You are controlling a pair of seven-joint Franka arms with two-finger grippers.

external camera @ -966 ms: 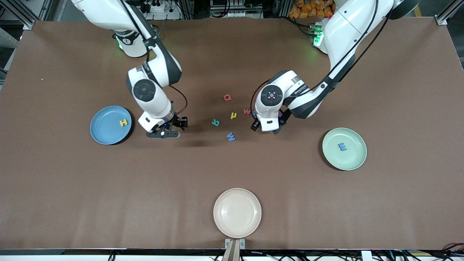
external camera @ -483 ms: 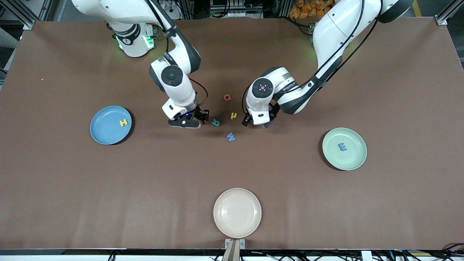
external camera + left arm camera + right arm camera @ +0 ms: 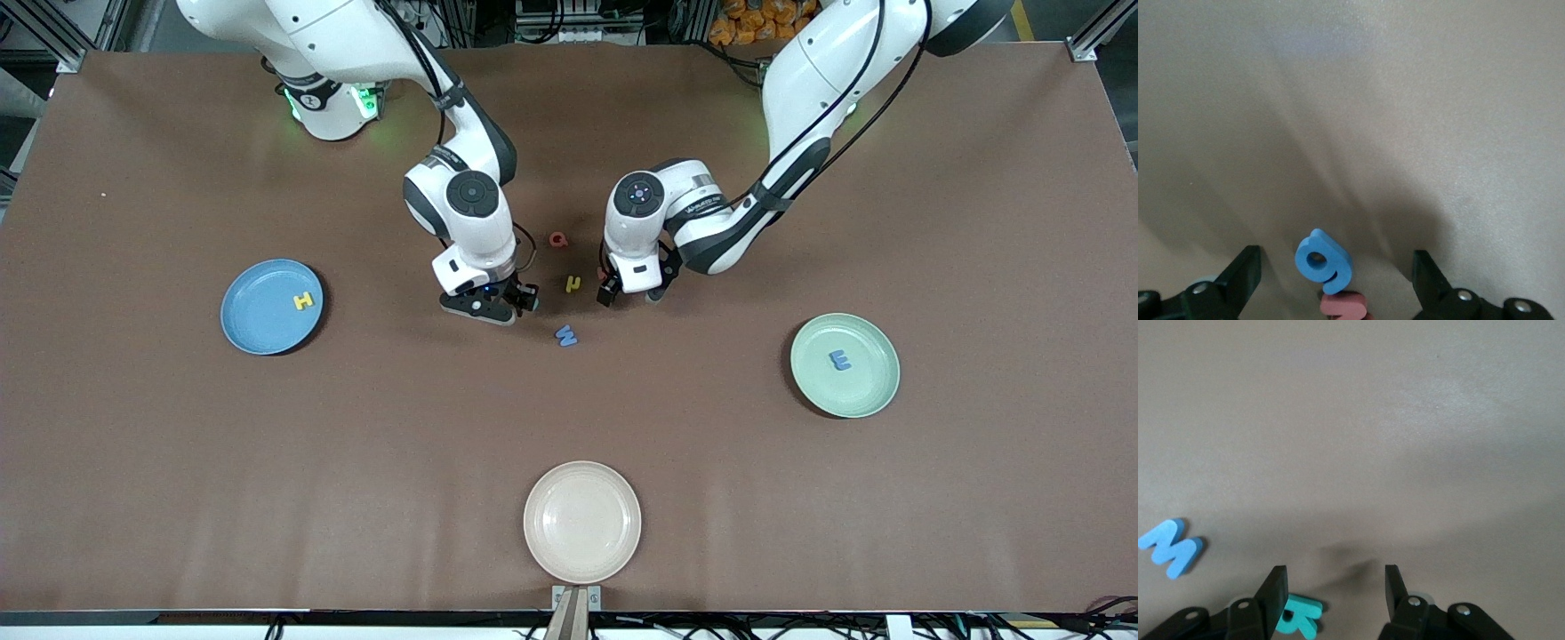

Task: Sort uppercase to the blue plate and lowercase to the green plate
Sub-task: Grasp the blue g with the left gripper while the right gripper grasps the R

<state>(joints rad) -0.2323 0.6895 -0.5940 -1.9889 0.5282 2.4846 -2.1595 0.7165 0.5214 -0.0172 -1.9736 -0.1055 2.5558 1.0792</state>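
The blue g is a lowercase letter that goes onto the green plate, so I will next grab it with my left gripper by its round loop (image 3: 1316,261).
The blue plate (image 3: 258,331) toward the right arm's end holds a yellow H (image 3: 304,300). The green plate (image 3: 858,391) toward the left arm's end holds a blue E (image 3: 839,360). At mid table lie a red Q (image 3: 557,239), a yellow h (image 3: 573,284) and a blue W (image 3: 566,335). My right gripper (image 3: 523,300) is open low over a teal R (image 3: 1298,617), which lies by one finger (image 3: 1275,587). My left gripper (image 3: 1335,260) is open, with a blue g (image 3: 1323,260) and a red w (image 3: 1343,307) between its fingers.
A cream-white plate (image 3: 582,522) sits near the table's front edge, nearer to the camera than the letters. The blue W (image 3: 1171,547) lies close beside the right gripper. The two grippers are near each other, with the yellow h between them.
Both grippers have closed in on the letter cluster. The right one came from beside the blue plate and now covers the teal R; the left one moved over the red w.
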